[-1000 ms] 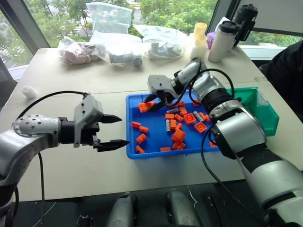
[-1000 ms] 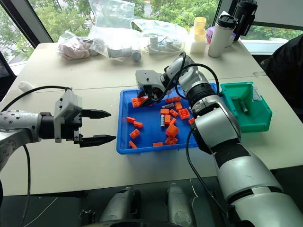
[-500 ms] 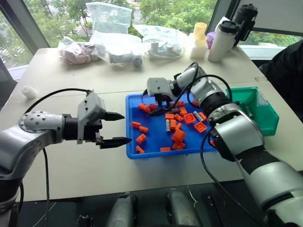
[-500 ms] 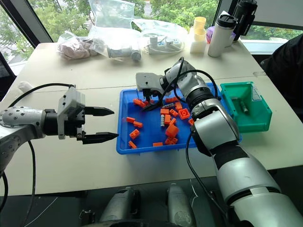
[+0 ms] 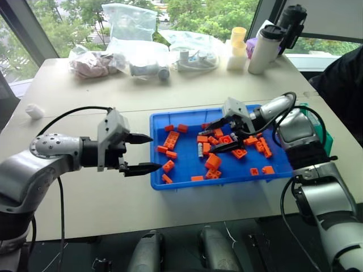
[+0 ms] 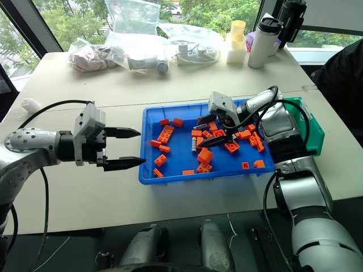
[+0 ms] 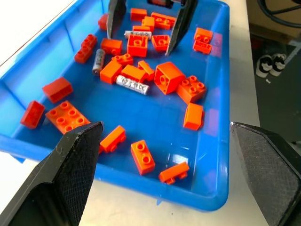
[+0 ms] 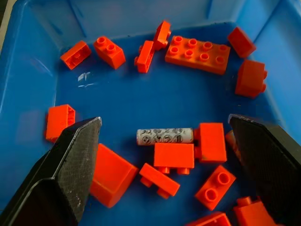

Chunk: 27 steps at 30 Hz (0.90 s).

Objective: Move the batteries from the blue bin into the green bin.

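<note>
The grey battery (image 5: pixel 200 149) is well below my fingers, so they would miss the battery if I closed now. My right gripper should first go down to the battery, then close on it.
The blue bin (image 5: pixel 187 182) lies mid-table, strewn with orange bricks (image 5: pixel 214 162). Among them are grey batteries: one (image 5: pixel 200 150) near the middle, seen from the left wrist as three cylinders (image 7: pixel 132 84), (image 7: pixel 98 60), (image 7: pixel 138 34). My right gripper (image 5: pixel 209 139) hangs open low over the bin's middle, reaching in from the right. In the right wrist view one battery (image 8: pixel 164 136) lies between its fingers, untouched. My left gripper (image 5: pixel 156 152) stands open and empty at the bin's left rim. The green bin (image 6: pixel 312 127) sits past the blue bin's right end, mostly hidden by my right arm.
Clear plastic bags (image 5: pixel 130 34), a cable coil (image 5: pixel 195 56), a yellow cup stack (image 5: pixel 238 45) and bottles (image 5: pixel 264 48) line the table's far side. A white wad (image 5: pixel 34 110) lies at far left. A person in dark clothing (image 5: pixel 340 85) sits at the right edge.
My right gripper has opened and swung from the bin's far-left corner to the bin's middle, its arm now reaching in from the right. Orange bricks lie where it was. The left gripper barely moved.
</note>
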Available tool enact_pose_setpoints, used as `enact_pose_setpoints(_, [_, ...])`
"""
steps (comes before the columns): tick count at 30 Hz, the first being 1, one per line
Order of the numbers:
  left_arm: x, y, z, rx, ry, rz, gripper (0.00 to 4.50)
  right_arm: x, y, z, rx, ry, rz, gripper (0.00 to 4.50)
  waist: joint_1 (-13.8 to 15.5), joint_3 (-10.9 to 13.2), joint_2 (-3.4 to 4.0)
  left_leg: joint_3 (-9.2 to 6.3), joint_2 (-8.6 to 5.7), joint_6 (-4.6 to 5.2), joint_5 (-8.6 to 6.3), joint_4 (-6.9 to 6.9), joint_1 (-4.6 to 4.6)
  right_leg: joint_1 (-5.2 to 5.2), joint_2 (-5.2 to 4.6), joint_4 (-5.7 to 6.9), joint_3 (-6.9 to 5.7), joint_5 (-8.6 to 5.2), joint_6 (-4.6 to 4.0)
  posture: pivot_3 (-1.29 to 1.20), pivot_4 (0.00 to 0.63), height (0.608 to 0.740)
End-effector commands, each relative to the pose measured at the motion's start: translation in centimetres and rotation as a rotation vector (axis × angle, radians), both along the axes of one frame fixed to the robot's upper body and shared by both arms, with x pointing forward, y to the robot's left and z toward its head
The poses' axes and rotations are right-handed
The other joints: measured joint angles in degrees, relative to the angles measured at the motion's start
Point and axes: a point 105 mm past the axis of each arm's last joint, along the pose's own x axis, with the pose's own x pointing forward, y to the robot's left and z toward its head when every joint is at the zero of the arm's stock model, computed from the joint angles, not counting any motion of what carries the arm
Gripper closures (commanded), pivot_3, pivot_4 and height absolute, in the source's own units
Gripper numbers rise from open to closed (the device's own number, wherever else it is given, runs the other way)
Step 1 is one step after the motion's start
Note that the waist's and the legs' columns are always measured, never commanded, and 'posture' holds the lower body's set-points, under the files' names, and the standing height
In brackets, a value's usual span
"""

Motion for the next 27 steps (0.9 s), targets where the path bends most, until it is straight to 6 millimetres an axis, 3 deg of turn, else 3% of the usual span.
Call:
enact_pose_setpoints(1, [0.3,0.0,0.5,0.006,-0.037,-0.01,0.0,-1.0,0.8,0.4,-0.005,0.006,0.037,0.03,0.04,0.0,0.0,0.0,0.01,0.0,0.0,0.0,0.0,0.0,0.02,0.0,0.0,0.0,0.0,0.0,0.15,0.74])
enact_pose_setpoints(10, [0.5,0.0,0.3,0.022,-0.051,-0.017,0.0,-1.0,2.9,-1.4,-0.034,0.015,0.039,0.03,0.4,0.0,-0.01,0.0,-0.03,0.0,0.0,0.04,-0.03,0.02,-0.03,-0.03,-0.01,0.0,0.0,0.0,0.15,0.74])
enact_pose_setpoints(14, [0.4,0.1,0.5,0.022,-0.056,-0.013,0.0,0.3,3.0,-2.3,-0.084,-0.02,-0.016,0.03,0.37,-0.01,-0.02,-0.01,-0.02,-0.01,0.01,0.04,-0.03,0.02,-0.03,-0.02,-0.01,0.0,0.0,0.0,0.15,0.74])
enact_pose_setpoints(20, [0.4,0.0,0.4,0.027,-0.06,-0.013,0.0,0.6,2.7,-2.9,-0.14,-0.027,-0.008,0.03,0.29,-0.01,-0.02,-0.01,-0.03,-0.01,0.01,0.04,-0.03,0.02,-0.03,-0.02,-0.01,0.0,0.0,0.0,0.15,0.74])
enact_pose_setpoints(27, [0.5,-0.1,0.5,0.024,-0.061,-0.017,0.0,1.8,2.7,-2.7,-0.147,-0.069,-0.053,0.03,0.3,-0.01,-0.02,-0.01,-0.03,-0.01,0.01,0.04,-0.03,0.02,-0.03,-0.02,-0.01,0.0,0.0,0.0,0.15,0.74])
